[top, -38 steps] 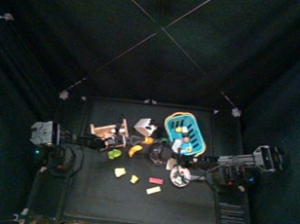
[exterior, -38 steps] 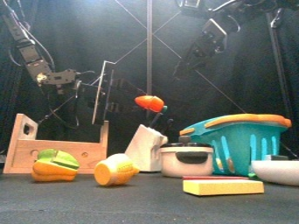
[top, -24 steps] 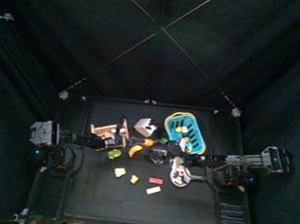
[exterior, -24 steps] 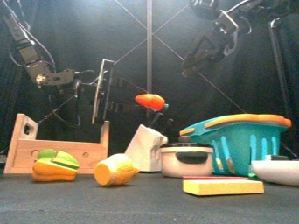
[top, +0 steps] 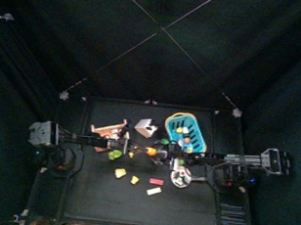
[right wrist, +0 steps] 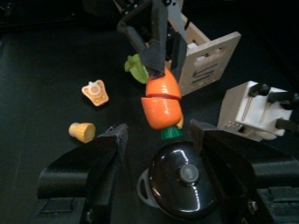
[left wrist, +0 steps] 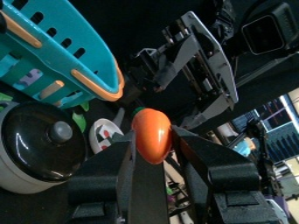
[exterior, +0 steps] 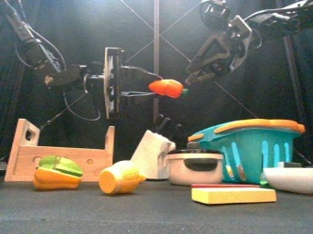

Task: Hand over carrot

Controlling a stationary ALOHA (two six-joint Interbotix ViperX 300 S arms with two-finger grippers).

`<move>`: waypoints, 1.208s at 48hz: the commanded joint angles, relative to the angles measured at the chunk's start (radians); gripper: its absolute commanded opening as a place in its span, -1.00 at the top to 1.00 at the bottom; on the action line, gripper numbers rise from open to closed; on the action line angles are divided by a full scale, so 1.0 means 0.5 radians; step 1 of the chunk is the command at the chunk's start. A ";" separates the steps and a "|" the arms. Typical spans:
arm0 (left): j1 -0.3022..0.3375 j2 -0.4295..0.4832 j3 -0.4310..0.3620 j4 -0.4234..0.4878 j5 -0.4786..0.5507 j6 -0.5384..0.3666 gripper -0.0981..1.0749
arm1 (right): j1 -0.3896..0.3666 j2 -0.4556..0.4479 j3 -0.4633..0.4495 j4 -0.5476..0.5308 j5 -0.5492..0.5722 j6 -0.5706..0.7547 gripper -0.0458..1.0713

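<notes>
The robot's right gripper should next take over the carrot [right wrist: 163, 98] from the left gripper, and it should grab it by its thick end [right wrist: 163, 112].
The carrot [exterior: 167, 88] is a small orange piece held in the air above the table's middle. My left gripper [exterior: 154, 87] comes in from the left and is shut on it; in the left wrist view the carrot [left wrist: 149, 138] sits between the two jaws of that gripper [left wrist: 149, 156]. My right gripper [exterior: 203, 69] hangs just right of and above the carrot, jaws open, apart from it. In the right wrist view the carrot [right wrist: 163, 98] hangs straight ahead of the open right gripper [right wrist: 162, 133], with the left gripper's fingers [right wrist: 152, 39] gripping its far end.
Below stand a teal basket with an orange rim [exterior: 251, 146], a lidded pot [exterior: 196, 167], a white block [exterior: 152, 152] and a wooden stand [exterior: 55, 151]. A pepper toy [exterior: 55, 172], a yellow cup piece [exterior: 120, 176], a yellow block [exterior: 232, 195] and a white bowl [exterior: 294, 178] lie in front.
My left gripper has lifted the carrot higher and a little to the right. My right gripper has stayed about where it was, and is now just beside the carrot.
</notes>
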 commanded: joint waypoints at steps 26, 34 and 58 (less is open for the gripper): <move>-0.037 -0.018 -0.064 0.052 -0.028 0.331 -0.23 | -0.052 0.215 -0.202 0.009 -0.074 -0.006 -0.94; -0.049 -0.018 -0.071 0.049 -0.028 0.383 -0.23 | -0.055 0.304 -0.249 0.000 -0.071 -0.009 -0.94; -0.052 0.000 -0.052 0.046 -0.028 0.439 -0.24 | -0.074 0.365 -0.295 0.031 -0.058 0.015 -0.59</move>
